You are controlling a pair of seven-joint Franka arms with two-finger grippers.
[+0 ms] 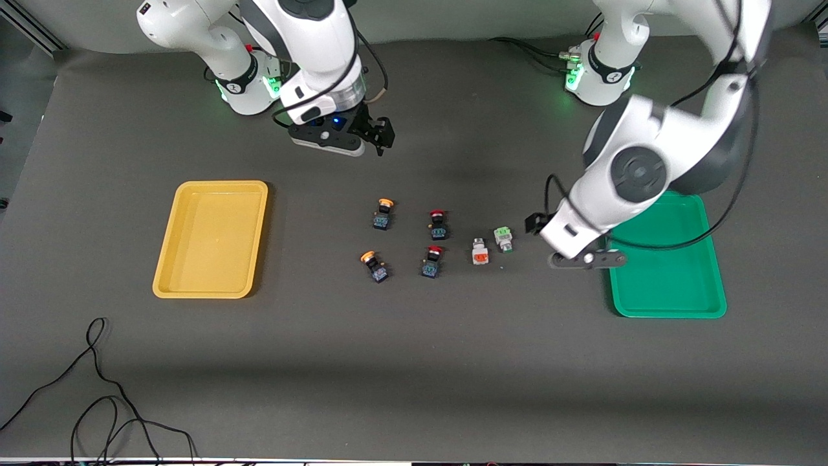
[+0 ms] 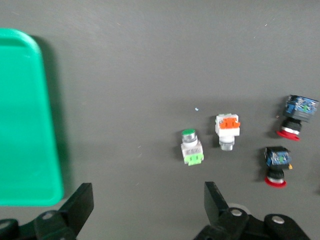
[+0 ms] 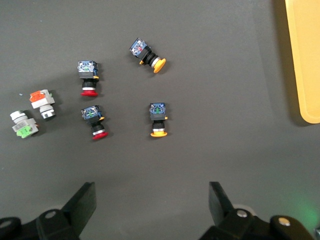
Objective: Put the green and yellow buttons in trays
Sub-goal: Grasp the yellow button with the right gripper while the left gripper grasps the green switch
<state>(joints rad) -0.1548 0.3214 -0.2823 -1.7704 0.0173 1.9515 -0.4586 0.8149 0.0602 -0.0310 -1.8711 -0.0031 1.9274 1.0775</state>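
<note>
My left gripper grabs the green-faced button by its white body [image 2: 191, 149] next, to place the button in the green tray [image 2: 25, 120].
Two yellow-capped buttons [image 1: 383, 213] [image 1: 374, 265] lie mid-table; they also show in the right wrist view [image 3: 148, 54] [image 3: 158, 119]. A white button with a green face [image 1: 504, 238] [image 2: 191, 147] and one with an orange face [image 1: 479, 251] [image 2: 228, 131] lie toward the green tray [image 1: 666, 285] [image 2: 25, 120]. The yellow tray [image 1: 210, 239] [image 3: 305, 60] is empty, as is the green one. My left gripper [image 1: 546, 243] [image 2: 147, 200] is open and empty, high above the mat between the green-faced button and the green tray. My right gripper [image 1: 378, 136] [image 3: 150, 200] is open and empty, over bare mat near its base.
Two black buttons with red caps [image 1: 438, 224] [image 1: 432, 261] lie between the yellow-capped pair and the white pair. Black cables [image 1: 97, 388] trail on the mat near the front camera at the right arm's end.
</note>
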